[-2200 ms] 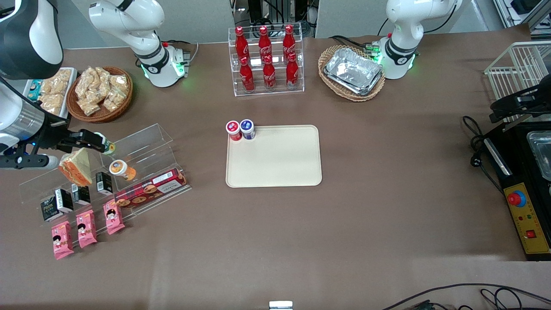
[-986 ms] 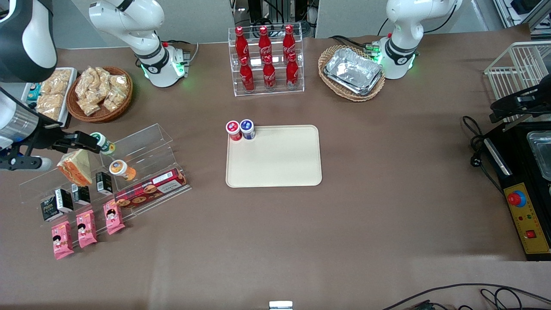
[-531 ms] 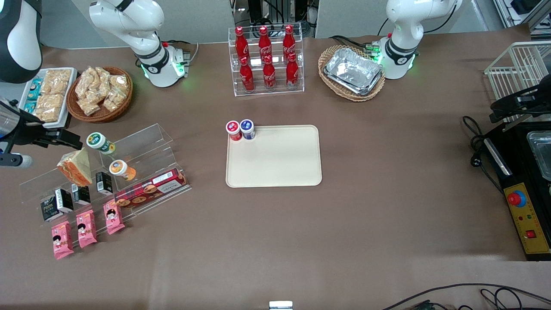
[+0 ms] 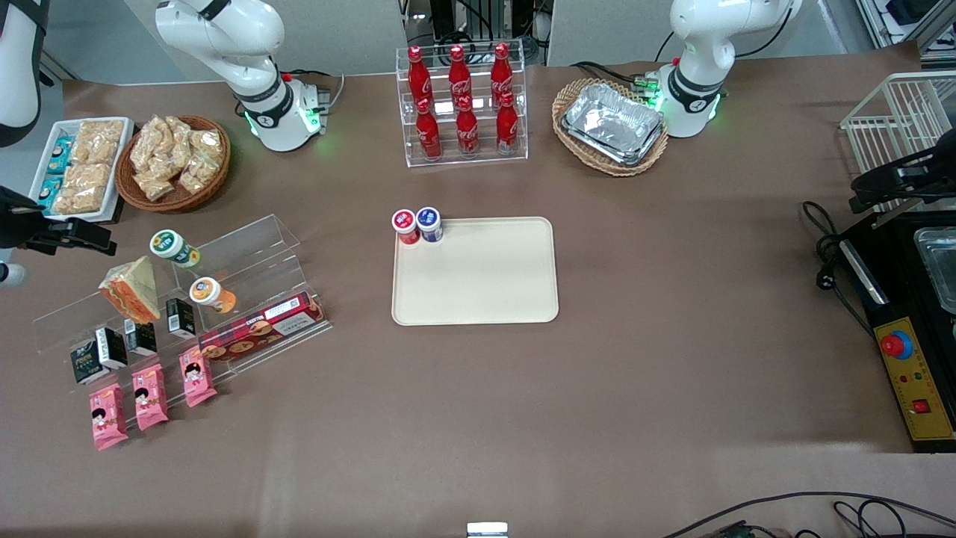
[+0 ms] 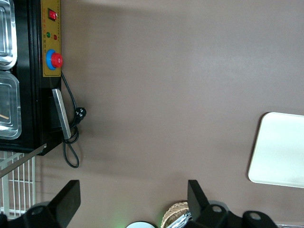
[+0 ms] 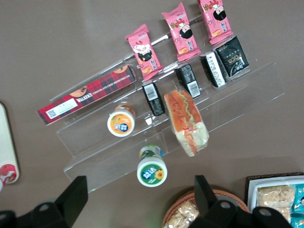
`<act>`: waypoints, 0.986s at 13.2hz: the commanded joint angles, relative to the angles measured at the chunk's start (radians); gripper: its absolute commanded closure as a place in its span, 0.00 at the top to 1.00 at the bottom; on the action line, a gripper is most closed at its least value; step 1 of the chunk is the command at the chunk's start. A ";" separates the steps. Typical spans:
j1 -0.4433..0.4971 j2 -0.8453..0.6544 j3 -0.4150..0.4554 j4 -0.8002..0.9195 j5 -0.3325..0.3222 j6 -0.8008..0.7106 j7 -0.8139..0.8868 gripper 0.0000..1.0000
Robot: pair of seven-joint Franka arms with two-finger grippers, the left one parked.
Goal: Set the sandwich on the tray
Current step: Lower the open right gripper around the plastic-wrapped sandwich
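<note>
The wrapped sandwich has flat bread sides. My right gripper will grab it there next, to put it on the cream tray point(image 4: 478, 276).
The sandwich point(image 4: 133, 288), a wrapped wedge with orange and green filling, stands on the upper step of a clear acrylic stand point(image 4: 246, 246) toward the working arm's end of the table. It also shows in the right wrist view point(image 6: 186, 122). The cream tray point(image 4: 478, 276) lies flat mid-table, and its rim shows in the right wrist view point(image 6: 5, 137). My right gripper point(image 4: 75, 233) hangs open and empty above the table, a little farther from the front camera than the sandwich and apart from it. In the right wrist view the gripper point(image 6: 140, 199) has its fingers spread wide.
On the stand are a green-lid cup point(image 4: 174, 248), an orange-lid cup point(image 4: 209, 293), a red biscuit box point(image 4: 261, 329), black cartons and pink packs point(image 4: 149, 394). A snack basket point(image 4: 173, 161) and white snack tray point(image 4: 82, 168) sit beside the gripper. Two capped cups point(image 4: 417, 224) stand on the tray's corner.
My gripper has drawn back from the sandwich, away from the stand toward the table's end. The sandwich stays on the stand, unmoved.
</note>
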 commanded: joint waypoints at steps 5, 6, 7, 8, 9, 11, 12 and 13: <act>-0.010 -0.065 0.004 -0.196 -0.050 0.150 -0.169 1.00; -0.008 -0.065 0.005 -0.205 -0.050 0.152 -0.175 1.00; -0.008 -0.065 0.005 -0.222 -0.050 0.164 -0.175 1.00; -0.008 -0.065 0.005 -0.242 -0.050 0.188 -0.179 1.00; -0.008 -0.065 0.005 -0.265 -0.055 0.217 -0.183 1.00; -0.011 -0.060 0.004 -0.292 -0.091 0.262 -0.183 1.00; -0.013 -0.060 0.004 -0.306 -0.093 0.288 -0.184 1.00; -0.023 -0.056 0.004 -0.323 -0.093 0.314 -0.184 1.00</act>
